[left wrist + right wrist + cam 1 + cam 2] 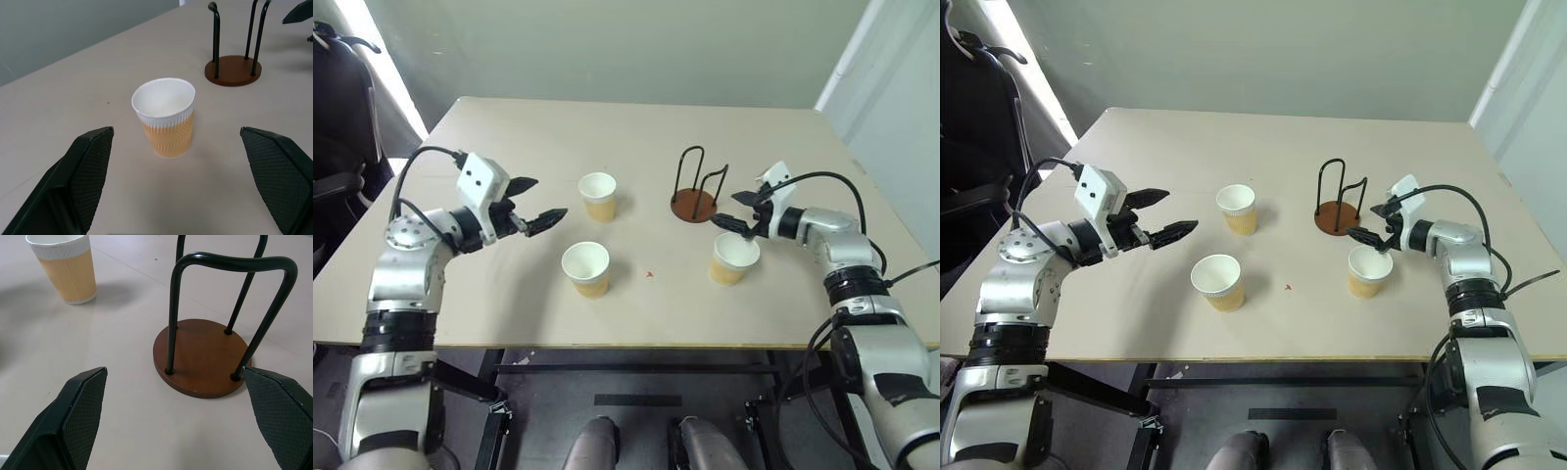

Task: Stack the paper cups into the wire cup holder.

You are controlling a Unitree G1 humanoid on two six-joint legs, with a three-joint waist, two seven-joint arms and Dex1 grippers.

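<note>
The wire cup holder should be gripped next by its loop's upright with my right gripper. This will set the holder [694, 204] ready for stacking the paper cups.
Three paper cups stand upright on the beige table [509, 304]: one at the back middle [598, 196], one nearer the front [586, 268], one at the front right [734, 258]. The wire cup holder [694, 204], a brown disc with two black loops, stands empty behind the right cup. My left gripper [546, 201] hovers open to the left of the back cup [166, 120] and points at it, a short gap away. My right gripper [729, 209] hangs open just above the right cup's far rim, facing the holder [200, 357] with nothing between its fingers.
A dark chair [337, 108] stands off the table's far left corner. A small red mark [649, 275] sits on the tabletop between the two front cups. The table's front edge runs close below the cups.
</note>
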